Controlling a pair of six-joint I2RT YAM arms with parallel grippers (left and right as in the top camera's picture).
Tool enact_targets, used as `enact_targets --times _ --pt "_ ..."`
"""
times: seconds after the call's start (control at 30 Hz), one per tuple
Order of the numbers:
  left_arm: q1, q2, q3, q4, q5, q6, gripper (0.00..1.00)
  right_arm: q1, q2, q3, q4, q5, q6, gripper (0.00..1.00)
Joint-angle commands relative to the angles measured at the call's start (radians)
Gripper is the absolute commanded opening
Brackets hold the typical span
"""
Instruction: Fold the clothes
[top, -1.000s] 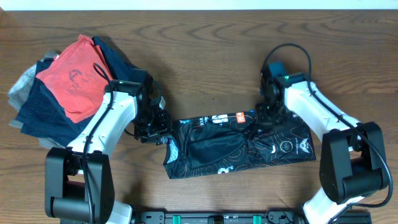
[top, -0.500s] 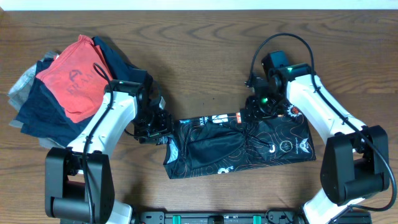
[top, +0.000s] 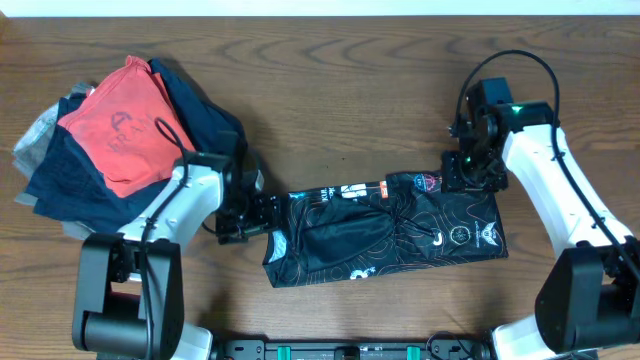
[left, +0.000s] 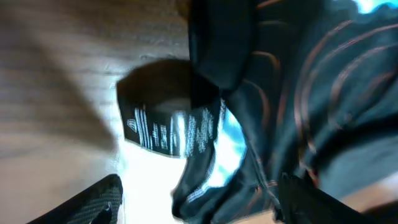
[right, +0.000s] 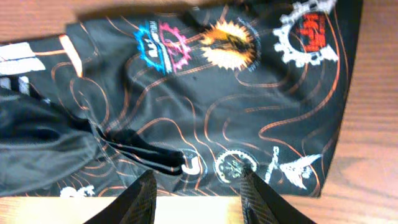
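Next, my left gripper picks up the jersey by its end edge nearest the clothes pile, to fold one end of the black jersey (top: 400, 235) across.
The black jersey (top: 400, 235) with orange contour lines and coloured logos lies folded into a wide strip at the table's front centre. My left gripper (top: 252, 213) is at its left edge. In the blurred left wrist view its fingers (left: 199, 202) stand wide apart, with a fold of the jersey (left: 298, 93) and a black care label (left: 165, 127) just ahead. My right gripper (top: 468, 172) hovers over the jersey's upper right corner. In the right wrist view its fingers (right: 198, 196) are open and empty above the logos (right: 205, 106).
A pile of other clothes sits at the back left: a red-orange shirt (top: 115, 125) on top of navy garments (top: 70, 190), with grey cloth (top: 35, 140) at the edge. Bare wooden table (top: 330, 90) lies behind the jersey.
My right gripper has moved a little further right, now open over the jersey's upper right corner. My left gripper has shifted slightly down at the left edge.
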Motion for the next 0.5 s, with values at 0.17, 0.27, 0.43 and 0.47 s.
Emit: enact_targets --times 0.17,0.27,0.43,0.47 --pt "-0.028 -0.013 -0.14 0.158 0.107 0.011 0.81 -0.009 -0.006 0.013 -0.008 0.017 0.008 0.42" --pt "-0.066 -0.013 -0.157 0.178 0.114 0.014 0.81 -0.009 -0.006 0.013 -0.01 0.017 0.008 0.42" --pt "-0.128 -0.013 -0.157 0.177 0.143 0.008 0.77 -0.009 -0.006 0.013 -0.012 0.018 0.007 0.42" --pt "-0.137 -0.013 -0.157 0.178 0.143 0.008 0.73 -0.008 -0.006 0.013 -0.013 0.018 0.007 0.42"
